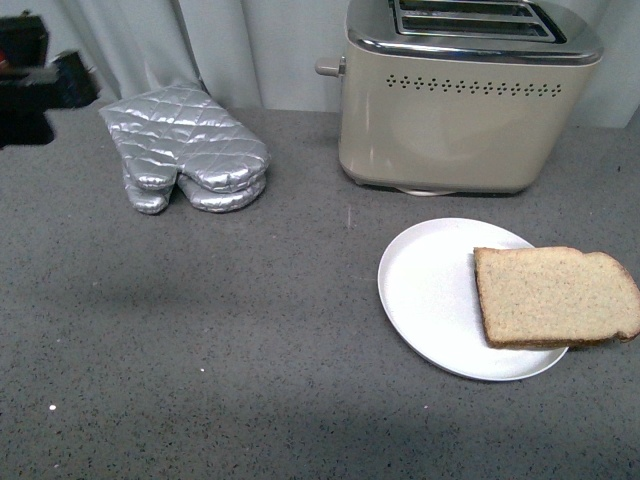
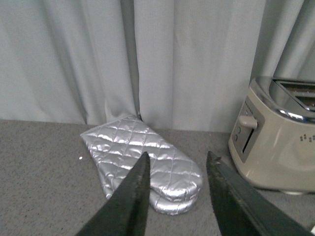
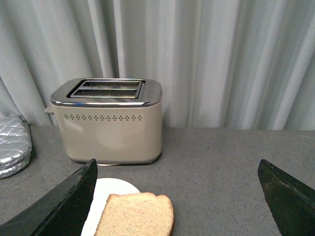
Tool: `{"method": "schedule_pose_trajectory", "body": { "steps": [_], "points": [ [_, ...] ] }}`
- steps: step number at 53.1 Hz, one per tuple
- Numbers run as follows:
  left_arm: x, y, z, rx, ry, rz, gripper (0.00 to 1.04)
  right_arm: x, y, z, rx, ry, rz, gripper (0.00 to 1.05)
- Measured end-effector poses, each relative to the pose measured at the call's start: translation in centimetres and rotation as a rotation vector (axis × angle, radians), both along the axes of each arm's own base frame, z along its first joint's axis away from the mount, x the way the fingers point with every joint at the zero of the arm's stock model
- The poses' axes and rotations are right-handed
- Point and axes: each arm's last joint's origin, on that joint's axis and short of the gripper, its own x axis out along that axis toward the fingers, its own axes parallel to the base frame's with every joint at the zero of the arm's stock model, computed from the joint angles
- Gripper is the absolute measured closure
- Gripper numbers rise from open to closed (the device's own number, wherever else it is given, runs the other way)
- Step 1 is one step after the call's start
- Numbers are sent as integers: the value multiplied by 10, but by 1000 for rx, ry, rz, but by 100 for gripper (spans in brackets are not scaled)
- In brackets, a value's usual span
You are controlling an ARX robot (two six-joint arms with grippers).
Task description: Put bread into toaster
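Note:
The robot's right gripper will next grab the bread by its crust edge (image 3: 168,219), so that the bread can fit into a toaster slot (image 3: 106,92).
The bread (image 1: 555,296), a light-brown slice with a darker crust, lies flat on a round white plate (image 1: 430,290) and overhangs its right rim. The beige toaster (image 1: 460,100) with a chrome top and two empty slots stands behind the plate, its lever knob on its left side. Part of my left gripper shows at the upper left edge of the front view. My right gripper (image 3: 177,169) is open wide and empty, above the counter with the bread (image 3: 137,214) and toaster (image 3: 109,120) ahead of it. My left gripper (image 2: 178,162) is mostly closed and empty, facing the mitt, with the toaster (image 2: 278,135) at one side.
A silver quilted oven mitt (image 1: 185,148) lies at the back left of the grey speckled counter (image 1: 200,350); it also shows in the left wrist view (image 2: 142,160). Pale curtains (image 1: 240,40) hang behind. Dark objects (image 1: 35,70) sit at the far left edge.

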Motion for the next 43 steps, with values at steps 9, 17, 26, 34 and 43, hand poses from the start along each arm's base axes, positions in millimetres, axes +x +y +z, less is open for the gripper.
{"method": "schedule_pose_trajectory", "body": {
  "steps": [9, 17, 26, 34, 43],
  "points": [
    [-28, 24, 2, 24, 14, 12, 101, 0, 0, 0, 0, 0, -1, 10],
    [-43, 35, 11, 32, 26, 10, 101, 0, 0, 0, 0, 0, -1, 10],
    [-60, 44, 15, 31, 10, 13, 101, 0, 0, 0, 0, 0, -1, 10],
    [-72, 50, 15, 31, 15, 10, 101, 0, 0, 0, 0, 0, -1, 10],
    [-83, 60, 15, 31, 12, -4, 101, 0, 0, 0, 0, 0, -1, 10]
  ]
}}
